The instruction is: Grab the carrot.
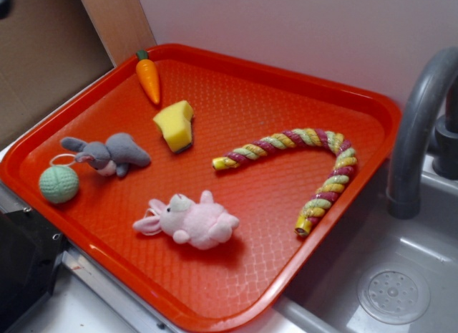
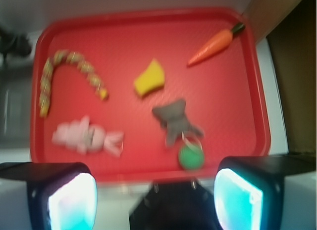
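The carrot needs to be lifted from the red tray, so my gripper should next grip the carrot by its orange body [image 1: 149, 81].
The carrot [image 1: 148, 78] is a small glossy orange cone with a dark green stem cap, lying at the far left corner of the red tray [image 1: 343, 97]. In the wrist view the carrot [image 2: 213, 46] lies near the tray's upper right corner. My gripper [image 2: 154, 195] hangs high above the tray's near edge, far from the carrot. Its jaws stand wide apart with nothing between them. The gripper shows in the exterior view only as a dark bit at the top left corner.
On the tray lie a yellow wedge [image 1: 175, 125], a grey plush bunny [image 1: 111, 153], a green ball [image 1: 59, 184], a pink plush bunny [image 1: 193, 220] and a striped rope [image 1: 315, 161]. A grey faucet [image 1: 418, 125] and sink stand to the right.
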`<state>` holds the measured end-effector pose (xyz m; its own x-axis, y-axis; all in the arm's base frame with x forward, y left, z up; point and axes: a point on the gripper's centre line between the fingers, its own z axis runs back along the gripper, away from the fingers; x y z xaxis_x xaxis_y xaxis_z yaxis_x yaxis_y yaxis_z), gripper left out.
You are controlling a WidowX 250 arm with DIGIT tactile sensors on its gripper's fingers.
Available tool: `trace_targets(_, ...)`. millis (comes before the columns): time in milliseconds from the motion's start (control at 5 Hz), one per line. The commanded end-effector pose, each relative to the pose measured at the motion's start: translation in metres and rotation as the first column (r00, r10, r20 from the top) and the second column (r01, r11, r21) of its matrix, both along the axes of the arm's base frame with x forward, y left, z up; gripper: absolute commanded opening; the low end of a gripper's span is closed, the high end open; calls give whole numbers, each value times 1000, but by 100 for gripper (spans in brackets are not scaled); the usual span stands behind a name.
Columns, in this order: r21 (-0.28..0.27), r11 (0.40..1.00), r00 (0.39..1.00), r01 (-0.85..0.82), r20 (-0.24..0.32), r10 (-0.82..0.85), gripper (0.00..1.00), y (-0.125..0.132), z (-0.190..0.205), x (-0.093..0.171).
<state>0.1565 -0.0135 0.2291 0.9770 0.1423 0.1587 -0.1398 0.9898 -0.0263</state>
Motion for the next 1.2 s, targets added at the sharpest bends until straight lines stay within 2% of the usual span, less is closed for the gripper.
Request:
trace_targets(0,79,912,906,-402,179,384,100,67,-27,50)
trace_targets(200,113,830,825,-547,242,511,100,90,-54,69)
trace_targets(400,154,783,787,-603,279,551,100,104,-80,91)
trace_targets(600,122,765,760,-632,292,581,100,118,-119,121)
trace_targets(800,90,767,758,-636,263,597,100,127,-152,139)
trace_targets(1000,60,756,750,-651,202,630,100,135,-181,143)
